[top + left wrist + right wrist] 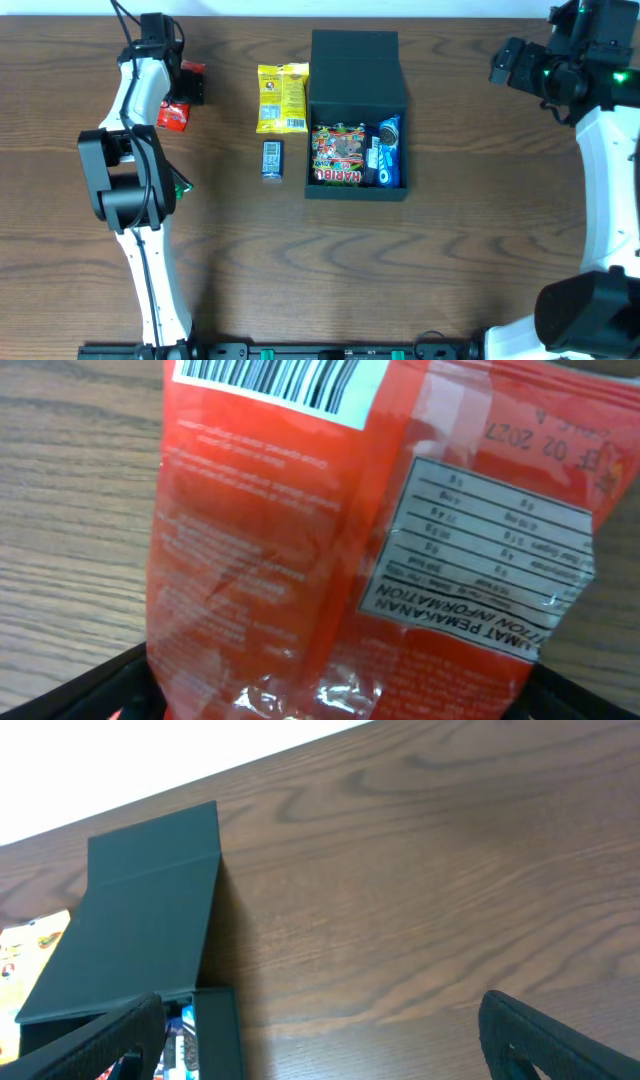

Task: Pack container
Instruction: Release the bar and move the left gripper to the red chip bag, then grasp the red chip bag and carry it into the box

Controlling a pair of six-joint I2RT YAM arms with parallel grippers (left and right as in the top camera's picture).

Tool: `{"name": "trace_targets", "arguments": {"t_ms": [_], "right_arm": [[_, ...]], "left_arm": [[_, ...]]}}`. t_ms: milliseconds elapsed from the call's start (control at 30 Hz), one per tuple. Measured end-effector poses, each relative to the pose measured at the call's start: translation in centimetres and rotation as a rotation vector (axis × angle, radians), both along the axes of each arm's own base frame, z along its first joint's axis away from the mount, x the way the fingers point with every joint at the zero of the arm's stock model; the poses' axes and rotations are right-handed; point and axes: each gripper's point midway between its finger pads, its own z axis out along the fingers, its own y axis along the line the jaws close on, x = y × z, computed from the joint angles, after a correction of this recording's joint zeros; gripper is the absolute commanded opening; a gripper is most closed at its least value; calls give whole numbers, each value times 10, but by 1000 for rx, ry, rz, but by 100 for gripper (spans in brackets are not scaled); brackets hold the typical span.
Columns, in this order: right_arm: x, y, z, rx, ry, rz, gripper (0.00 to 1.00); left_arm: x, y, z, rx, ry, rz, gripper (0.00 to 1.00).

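The left gripper's two fingers reach down toward the wood, past the bulging sides at the near end of the red packet (174,116). The left gripper should close, as it would hold the packet now.
The dark container (356,192) stands mid-table with its flap lid (355,65) open toward the back. A Haribo bag (338,155) and a blue Oreo pack (388,152) lie inside it. My left gripper (188,90) hovers low over a red snack packet (174,116) at the far left. In the left wrist view that red packet (300,550) fills the frame, and the left gripper (340,705) is open, straddling the packet's near end. At the far right, my right gripper (508,64) is open and holds nothing. Its wrist view shows the right gripper (320,1045) over bare wood beside the container (215,1020).
A yellow snack packet (282,98) and a small blue packet (272,160) lie on the table just left of the container. The brown wooden table (450,250) stretches to the front and right. Both arm bases stand at the near edge.
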Motion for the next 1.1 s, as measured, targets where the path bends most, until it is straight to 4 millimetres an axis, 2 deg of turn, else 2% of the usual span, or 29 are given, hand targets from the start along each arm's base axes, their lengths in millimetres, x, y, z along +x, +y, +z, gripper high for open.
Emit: {"name": "trace_targets", "arguments": {"t_ms": [33, 133, 267, 400, 600, 667, 767, 867, 1000, 1033, 1100], "right_arm": [[0, 0, 0, 1, 0, -2, 99], [0, 0, 0, 4, -1, -5, 99], [0, 0, 0, 7, -2, -9, 99], [2, 0, 2, 7, -9, -10, 99], [5, -1, 4, 5, -26, -10, 99], [5, -1, 5, 4, -30, -10, 99], [6, -1, 5, 4, -32, -10, 99], [6, -3, 6, 1, -35, -15, 99], [6, -10, 6, 0, -37, -31, 99], [6, -14, 7, 0, -39, -39, 99], [5, -25, 8, -2, -45, -62, 99]], "left_arm": [[0, 1, 0, -2, -1, 4, 80], [0, 1, -1, -3, 2, -4, 56], [0, 2, -1, 0, 2, -3, 30], [1, 0, 6, 0, 3, -1, 19], [-4, -11, 18, -28, 31, 15, 16], [0, -21, 30, -35, 14, 6, 14], [9, -51, 66, -45, -56, -22, 12], [6, -96, 118, -77, -143, -45, 9], [-16, -165, 177, -156, -216, -58, 7], [-25, -185, 187, -180, -221, -57, 7], [-43, -217, 192, -222, -197, -46, 6]]}}
